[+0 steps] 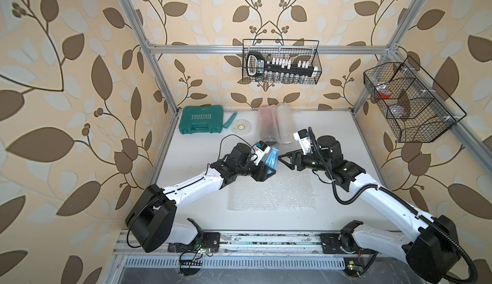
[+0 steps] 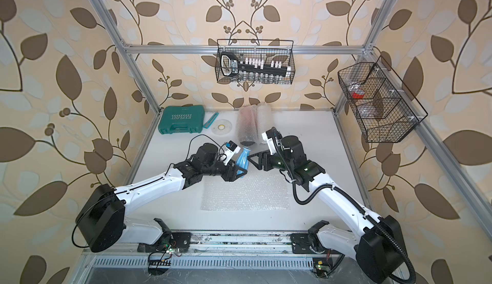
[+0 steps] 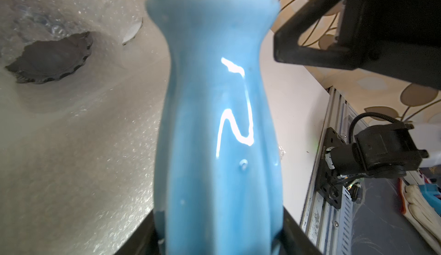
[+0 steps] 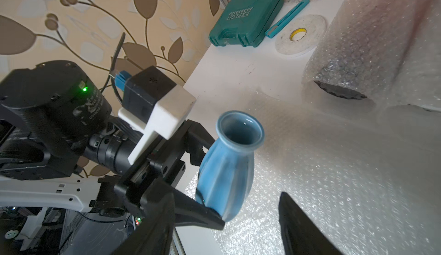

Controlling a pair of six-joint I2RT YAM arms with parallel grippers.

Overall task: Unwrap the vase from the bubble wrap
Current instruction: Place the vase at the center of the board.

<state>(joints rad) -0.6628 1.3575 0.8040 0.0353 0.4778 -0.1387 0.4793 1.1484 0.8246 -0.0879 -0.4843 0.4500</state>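
Observation:
I will next grab the vase with my right gripper by its neck below the vase's rim, which leaves the vase's base free. Then I will set the vase upright.
A glossy blue vase point(image 1: 272, 160) point(image 2: 242, 160) hangs bare above the table, neck towards the back, with my left gripper point(image 1: 269, 164) point(image 3: 219, 241) shut on its lower body. In the left wrist view the vase point(image 3: 219, 122) fills the middle. A flat sheet of bubble wrap point(image 1: 271, 192) point(image 2: 245, 193) lies spread on the table under and in front of it. My right gripper point(image 1: 283, 160) point(image 4: 229, 232) stands open just right of the vase point(image 4: 229, 170), its jaws apart and holding nothing.
Rolled bubble wrap tubes point(image 1: 274, 123) lie at the back centre. A green tool case point(image 1: 201, 120), a blue cutter point(image 1: 230, 120) and a tape disc point(image 1: 241, 127) lie at the back left. Wire baskets hang on the back rail point(image 1: 281, 61) and the right post point(image 1: 410, 101).

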